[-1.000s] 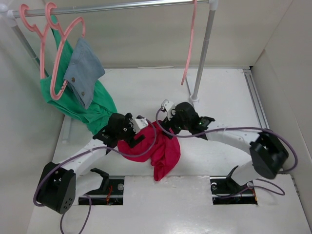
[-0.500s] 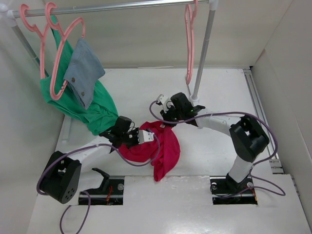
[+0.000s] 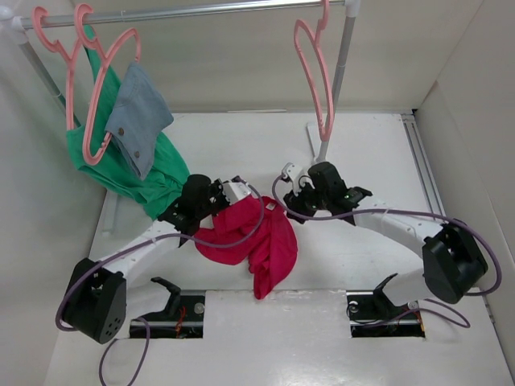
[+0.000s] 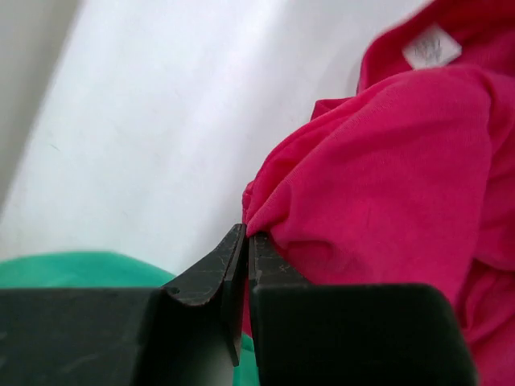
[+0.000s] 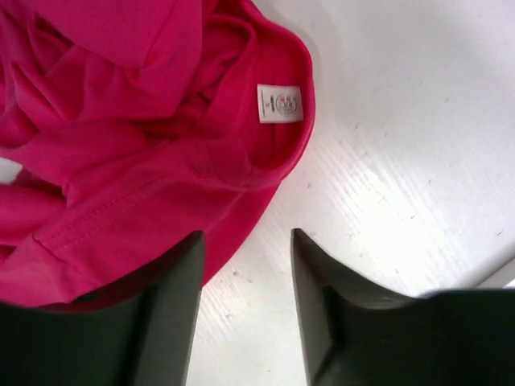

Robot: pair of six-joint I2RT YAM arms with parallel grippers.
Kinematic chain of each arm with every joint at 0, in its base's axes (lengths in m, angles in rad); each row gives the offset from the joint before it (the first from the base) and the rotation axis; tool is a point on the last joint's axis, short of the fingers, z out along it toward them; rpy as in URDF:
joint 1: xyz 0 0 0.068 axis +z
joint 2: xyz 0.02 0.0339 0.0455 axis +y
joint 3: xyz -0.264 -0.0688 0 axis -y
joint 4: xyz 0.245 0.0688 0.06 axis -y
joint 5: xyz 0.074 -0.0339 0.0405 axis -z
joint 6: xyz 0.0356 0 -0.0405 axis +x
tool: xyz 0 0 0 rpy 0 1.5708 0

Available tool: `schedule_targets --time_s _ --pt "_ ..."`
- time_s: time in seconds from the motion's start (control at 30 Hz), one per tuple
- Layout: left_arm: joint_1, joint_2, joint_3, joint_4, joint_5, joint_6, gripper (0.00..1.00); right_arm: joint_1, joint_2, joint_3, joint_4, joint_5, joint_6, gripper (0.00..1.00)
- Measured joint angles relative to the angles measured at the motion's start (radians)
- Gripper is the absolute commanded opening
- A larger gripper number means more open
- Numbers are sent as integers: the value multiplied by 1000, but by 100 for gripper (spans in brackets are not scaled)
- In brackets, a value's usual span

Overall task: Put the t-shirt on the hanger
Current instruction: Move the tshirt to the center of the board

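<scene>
Next, the right gripper grabs the t-shirt's hem beside the white neck label to spread the crumpled cloth for the hanger.
The crimson t-shirt (image 3: 261, 241) lies crumpled on the white table (image 3: 241, 145) between my two arms. My left gripper (image 3: 233, 201) is at its upper left edge. In the left wrist view the left gripper (image 4: 245, 233) is shut, pinching a fold of the t-shirt (image 4: 386, 177). My right gripper (image 3: 291, 199) hovers at the shirt's upper right. The right wrist view shows the right gripper (image 5: 245, 235) open over bare table, its left finger over the hem of the t-shirt (image 5: 121, 185), just below the white neck label (image 5: 280, 103). The pink hanger (image 3: 325, 129) hangs bare on the rail.
A metal rail (image 3: 185, 11) spans the back, its right post (image 3: 334, 88) standing behind my right gripper. At the left, two pink hangers carry a green garment (image 3: 153, 181) and a grey-blue garment (image 3: 138, 112); the green one hangs close to my left arm.
The left gripper shut on the shirt's edge and drew it up and back. The right gripper moved right and is less wide open than before. The bare hanger turned on the rail.
</scene>
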Motion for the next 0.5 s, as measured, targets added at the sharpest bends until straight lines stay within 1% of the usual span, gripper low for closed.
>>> schedule_targets --time_s 0.03,0.07,0.17,0.3,0.37,0.4,0.47,0.5 --pt "-3 -6 16 6 0 1 0 0 0 10 -4 -1 -1 63" --pt "-7 -16 27 11 2 2 0 1 7 25 -6 -1 3 66" --pt "-21 -43 39 11 7 1 0 10 48 85 0 1 23 70" --pt "-29 -72 37 -6 -1 -13 0 31 152 158 25 2 52 70" --pt "-29 -86 36 -8 -16 -21 0 37 221 178 32 -8 60 66" --pt "-29 -92 36 -8 -24 -25 0 40 261 188 31 -16 62 59" --pt "-28 -102 36 -7 -45 -39 0 40 329 199 28 -30 63 48" --pt "-26 -105 36 -5 -56 -48 0 40 356 200 21 -35 62 33"
